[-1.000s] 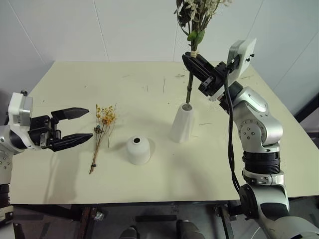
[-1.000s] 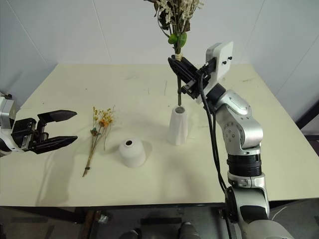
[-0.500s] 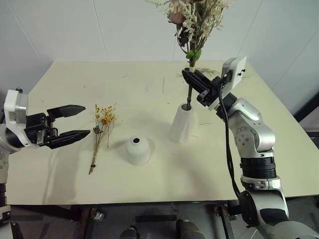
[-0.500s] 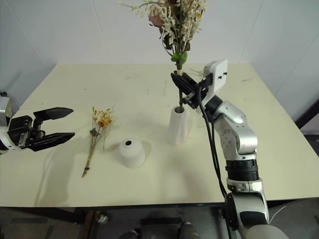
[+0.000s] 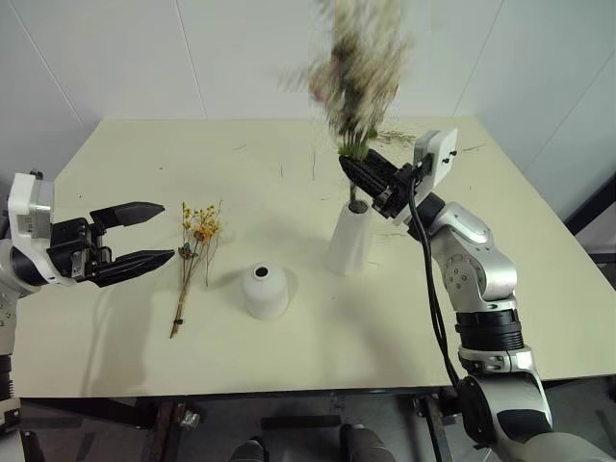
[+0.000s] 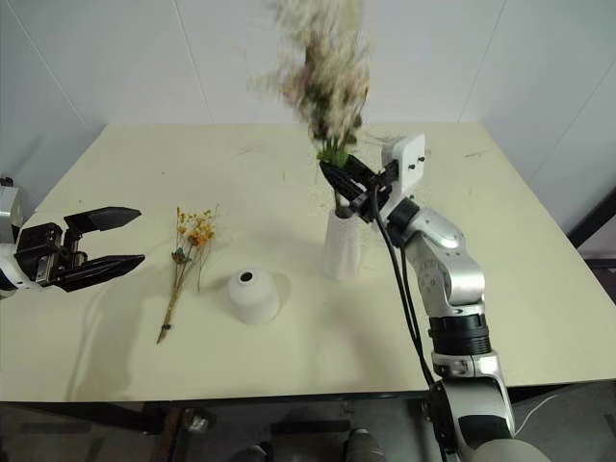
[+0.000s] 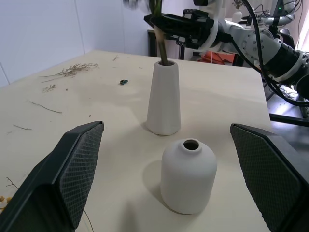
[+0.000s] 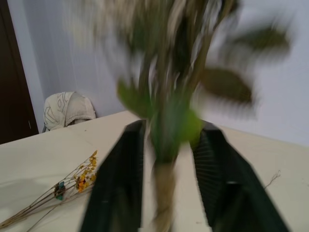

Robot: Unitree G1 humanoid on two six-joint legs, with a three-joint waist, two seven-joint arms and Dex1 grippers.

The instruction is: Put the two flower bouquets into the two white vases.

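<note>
I need to grab the bare bundled stems with my left gripper next, because small yellow-orange blossoms crowd one end of the thin bouquet (image 5: pixel 197 241).
The large bouquet (image 5: pixel 358 77) of green leaves and pale sprigs stands upright, blurred, with its stem in the mouth of the tall tapered white vase (image 5: pixel 350 239). My right gripper (image 5: pixel 348 166) sits just above that mouth. In the right wrist view its fingers (image 8: pixel 120 183) stand open on either side of the stem, with small gaps. The squat white vase (image 5: pixel 264 290) stands in front and to the left of the tall one. Left of it, the thin yellow-orange bouquet (image 5: pixel 197 241) lies flat. My left gripper (image 5: pixel 166 231) hovers open just left of that bunch, holding nothing.
The cream table (image 5: pixel 115 154) carries loose dried twigs (image 5: pixel 399 138) near its far edge, and more of them (image 7: pixel 72 70) in the left wrist view. A small dark bit (image 7: pixel 124 81) lies on the table by the tall vase. The wall stands close behind the table.
My right gripper came down with the large bouquet, and the stem slid deeper into the tall vase. Its fingers have parted and the bouquet is now blurred. The left arm has stayed put.
</note>
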